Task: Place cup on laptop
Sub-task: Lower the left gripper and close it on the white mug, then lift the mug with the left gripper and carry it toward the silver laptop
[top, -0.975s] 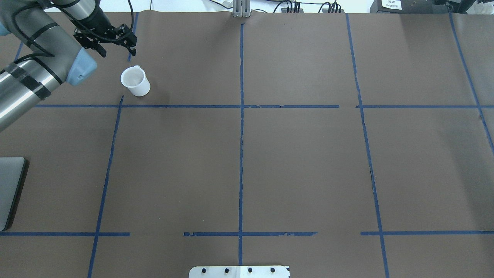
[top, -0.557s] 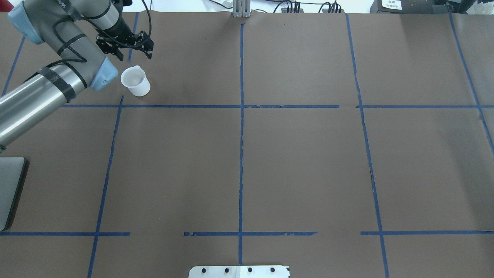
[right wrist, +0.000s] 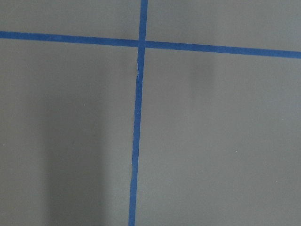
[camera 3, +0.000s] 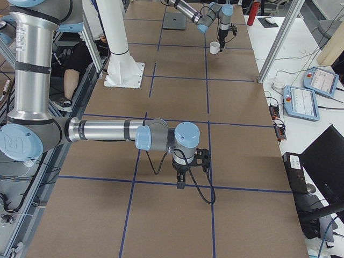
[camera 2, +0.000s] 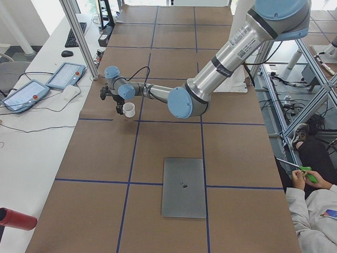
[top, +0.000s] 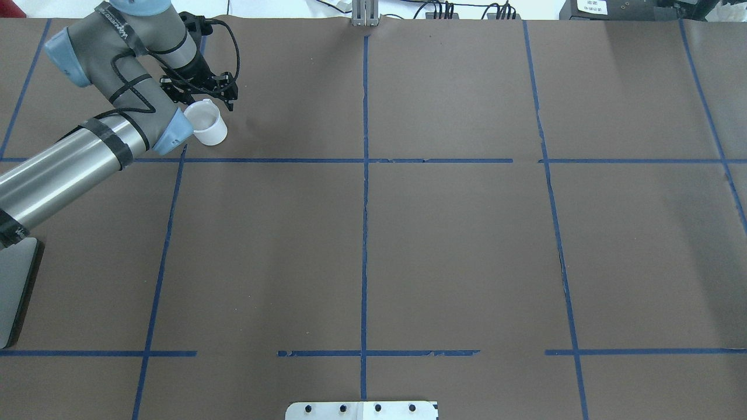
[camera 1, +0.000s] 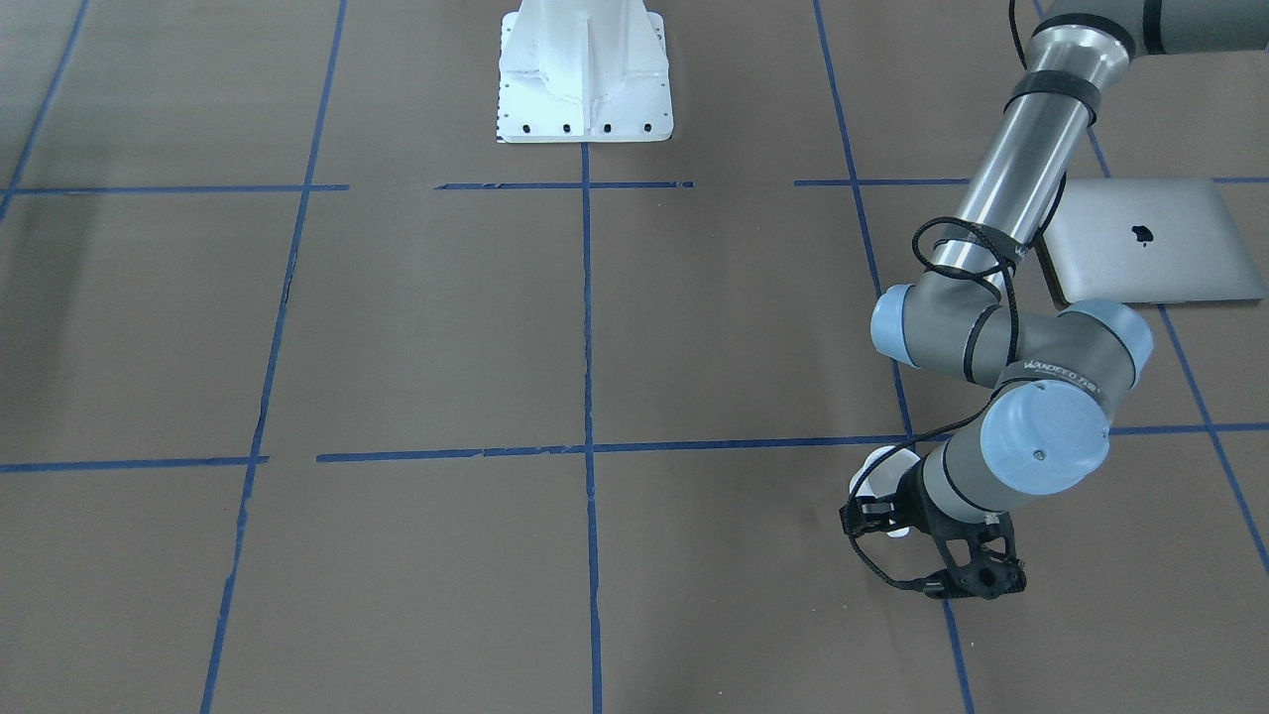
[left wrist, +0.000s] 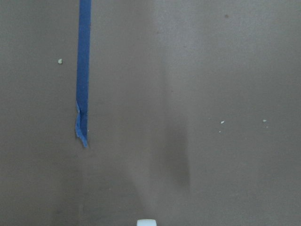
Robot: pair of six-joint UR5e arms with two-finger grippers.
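I should next grab the cup's handle (camera 1: 886, 454) with my left gripper, to put the cup on the laptop (camera 1: 1150, 248).
The cup (top: 207, 123) is a small white mug standing upright on the brown table at the far left; it also shows in the front view (camera 1: 878, 464), partly hidden by the wrist. My left gripper (top: 204, 102) is open and empty, with its fingers spread on either side of the cup's far rim and handle. A sliver of white cup (left wrist: 146, 222) shows at the bottom edge of the left wrist view. The silver laptop (camera 1: 1150, 248) lies closed with its logo up, nearer the robot, apart from the cup. My right gripper (camera 3: 180, 180) hangs over bare table; I cannot tell if it is open.
Blue tape lines (top: 365, 175) divide the brown table into a grid. The white robot base (camera 1: 583, 79) stands at the table's middle edge. Tablets (camera 2: 66, 75) and a red bottle (camera 2: 16, 219) lie on the side bench beyond the table.
My left arm has come down toward the cup, bringing the open gripper from higher up down to its far rim. The cup has not moved.
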